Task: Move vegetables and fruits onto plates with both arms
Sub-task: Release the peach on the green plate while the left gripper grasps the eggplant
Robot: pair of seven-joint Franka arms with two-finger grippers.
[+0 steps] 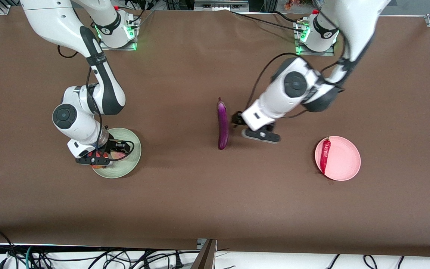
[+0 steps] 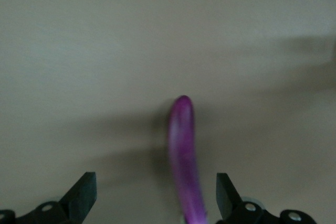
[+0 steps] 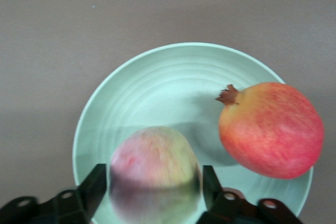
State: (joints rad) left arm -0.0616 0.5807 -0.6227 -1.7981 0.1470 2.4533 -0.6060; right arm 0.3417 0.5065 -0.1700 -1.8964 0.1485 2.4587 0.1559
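Observation:
The eggplant is long and slender, so next I should pick up the eggplant [image 1: 222,125] around its middle [image 1: 223,127] with my left gripper to keep both ends from tipping.
The purple eggplant [image 1: 222,125] lies on the table mid-way between the arms. My left gripper [image 1: 236,121] is just beside it, open; in the left wrist view the eggplant [image 2: 184,150] lies between the spread fingers of the gripper [image 2: 156,192], untouched. My right gripper [image 1: 120,150] is low over the mint green plate [image 1: 131,160], shut on the peach [image 3: 155,169]. The pomegranate [image 3: 270,129] rests on that plate [image 3: 157,87] beside the peach, and it also shows in the front view [image 1: 98,165]. The red chili [image 1: 325,155] lies on the pink plate [image 1: 343,160].
The brown table [image 1: 185,194] bears the two plates, one toward each arm's end. The arm bases stand along the edge farthest from the front camera. Cables hang below the table's near edge.

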